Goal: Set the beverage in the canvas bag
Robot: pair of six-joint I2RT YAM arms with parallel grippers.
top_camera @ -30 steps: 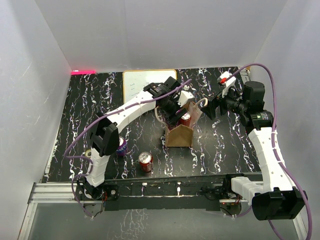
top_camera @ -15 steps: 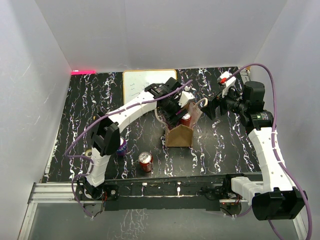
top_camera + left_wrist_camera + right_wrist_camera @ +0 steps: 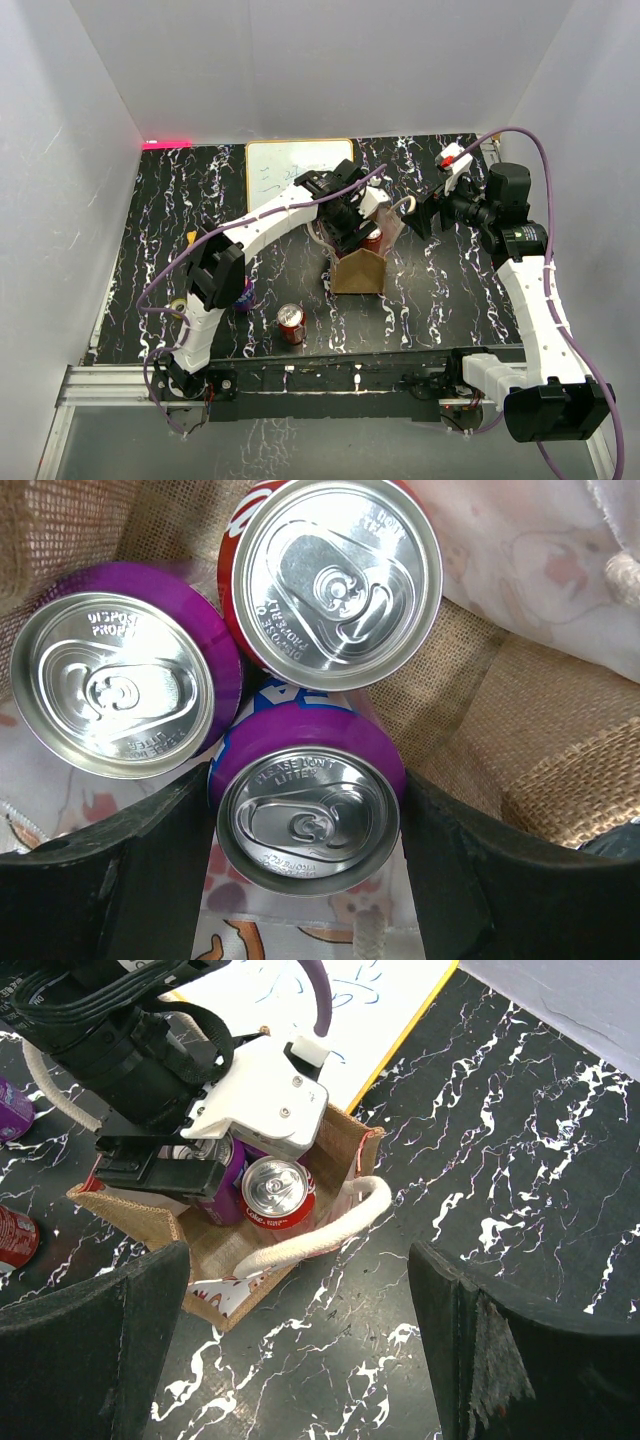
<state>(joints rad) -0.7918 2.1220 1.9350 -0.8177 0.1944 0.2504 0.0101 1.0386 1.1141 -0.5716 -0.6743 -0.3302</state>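
My left gripper is ready to open now, because the second purple can would end up inside the bag [image 3: 358,272], standing upright beside the other cans.
The canvas bag [image 3: 358,272] stands open mid-table, burlap walls [image 3: 470,710] and a cream rope handle [image 3: 330,1222] showing. Inside stand a red cola can [image 3: 335,580], a purple can [image 3: 115,685] and a second purple can [image 3: 308,820]. My left gripper [image 3: 305,810] reaches down into the bag [image 3: 215,1250], shut on that second purple can, one black finger against each side. From above, the left gripper [image 3: 350,225] covers most of the bag's mouth; only the red can [image 3: 372,238] shows. My right gripper [image 3: 298,1300] hangs open over the table right of the bag, holding nothing.
A red can [image 3: 291,323] stands on the table in front of the bag, and a purple can [image 3: 243,295] sits partly under the left arm. A yellow framed whiteboard [image 3: 298,160] lies at the back. White walls close in on all sides.
The left arm has shifted slightly to the right above the bag, its gripper staying inside it. The right arm and the loose cans have not moved.
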